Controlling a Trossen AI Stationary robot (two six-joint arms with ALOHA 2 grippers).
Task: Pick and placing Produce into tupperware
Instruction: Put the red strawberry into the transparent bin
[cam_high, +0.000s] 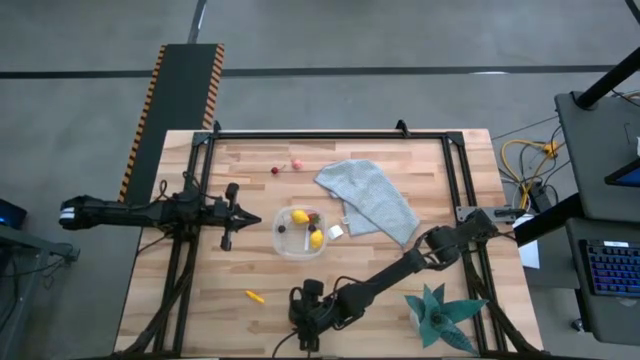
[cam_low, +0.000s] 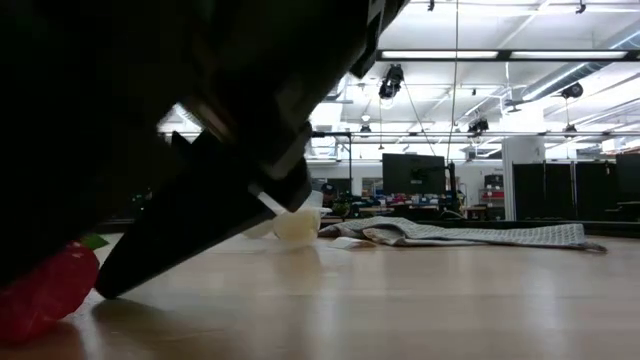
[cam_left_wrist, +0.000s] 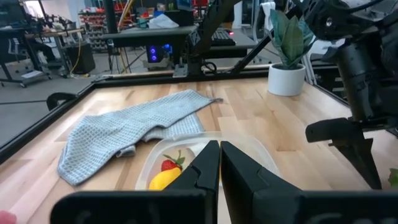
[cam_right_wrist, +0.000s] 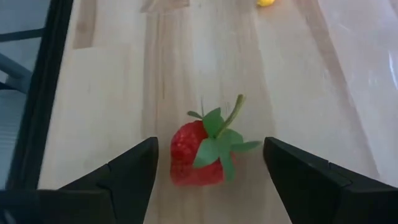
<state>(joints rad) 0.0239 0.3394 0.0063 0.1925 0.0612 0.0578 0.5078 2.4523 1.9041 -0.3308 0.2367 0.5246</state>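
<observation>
The right gripper grabs the strawberry by the red body (cam_right_wrist: 189, 165) below its leafy top (cam_right_wrist: 186, 162) next, to place the strawberry into the clear tupperware.
A red toy strawberry (cam_right_wrist: 198, 154) with a green leafy top lies on the wood near the table's near edge; it also shows in the low view as the strawberry (cam_low: 40, 292). My right gripper (cam_right_wrist: 210, 163) is open. Its fingers slant down on either side of the strawberry without touching it, and the gripper (cam_high: 304, 322) hides the berry from above. The clear tupperware (cam_high: 300, 233) sits mid-table with yellow lemons and other small produce inside. Two red berries (cam_high: 286, 167) lie toward the far edge, and an orange piece (cam_high: 255, 296) lies nearer. My left gripper (cam_left_wrist: 220, 163) waits shut at the table's left, pointing at the tupperware.
A grey-blue cloth (cam_high: 368, 200) lies spread to the right of the tupperware, with a small white tag (cam_high: 334, 231) at its edge. A teal spiky plant (cam_high: 437, 313) stands at the near right corner. A black frame (cam_high: 330, 134) borders the table.
</observation>
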